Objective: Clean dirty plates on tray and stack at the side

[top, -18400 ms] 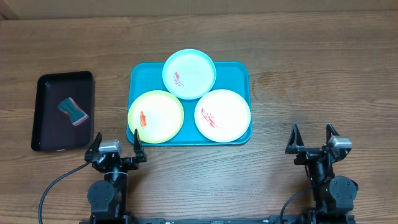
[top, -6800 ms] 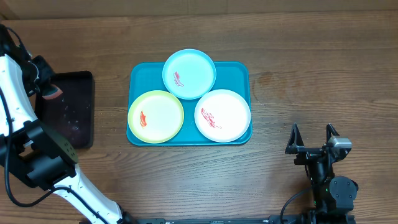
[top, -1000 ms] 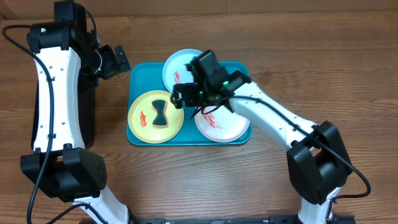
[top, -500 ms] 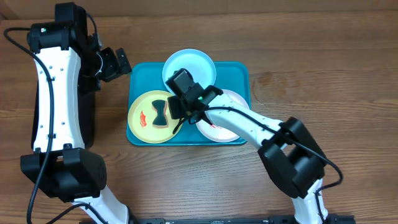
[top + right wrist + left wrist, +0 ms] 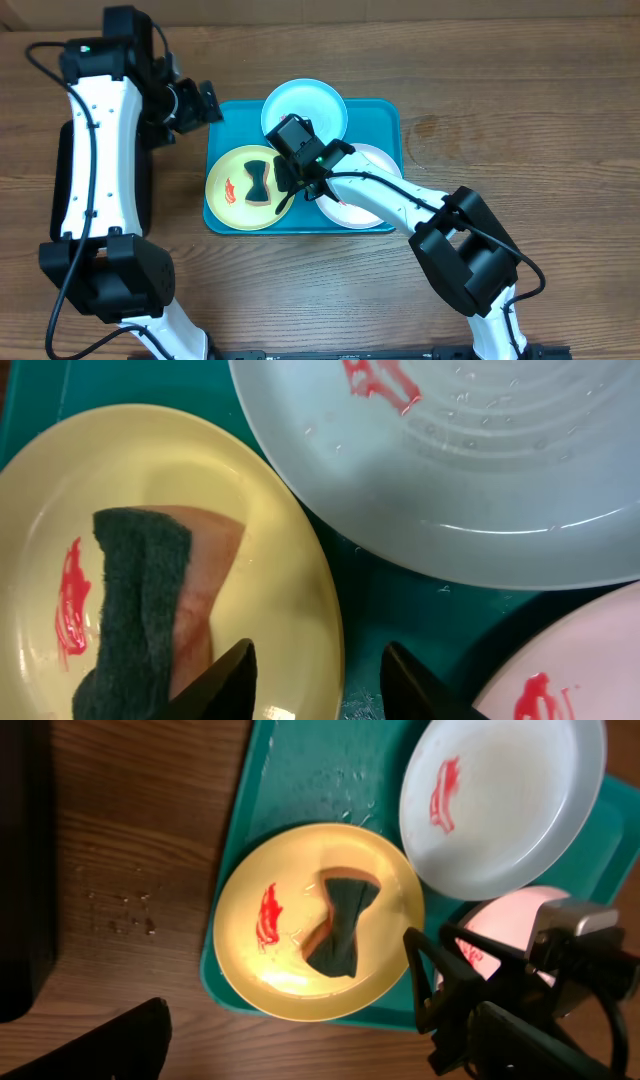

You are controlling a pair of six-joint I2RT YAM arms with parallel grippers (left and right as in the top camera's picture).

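Observation:
I will next take hold of the sponge by its narrow dark green middle with my left gripper, so the sponge's bottom stays free to clean plates.
On the turquoise tray lie three plates. The yellow-green plate has a red smear and carries a dark green sponge. Smears also mark the light blue plate and the white plate, which my right arm partly covers. My right gripper is low at the yellow-green plate's right rim. One finger is over the plate beside the sponge and the other over the tray, with a gap on each side of the rim. My left gripper hangs open and empty beyond the tray's far-left corner.
A narrow black tray lies left of the turquoise tray, mostly hidden under my left arm. Water droplets dot the wood and the turquoise tray's floor. Bare wooden table lies to the right of the tray and in front of it.
My right gripper moved left from the near right of the table to the yellow-green plate's right rim, and its jaws narrowed. The left arm moved forward. The sponge moved from the black tray to the yellow-green plate.

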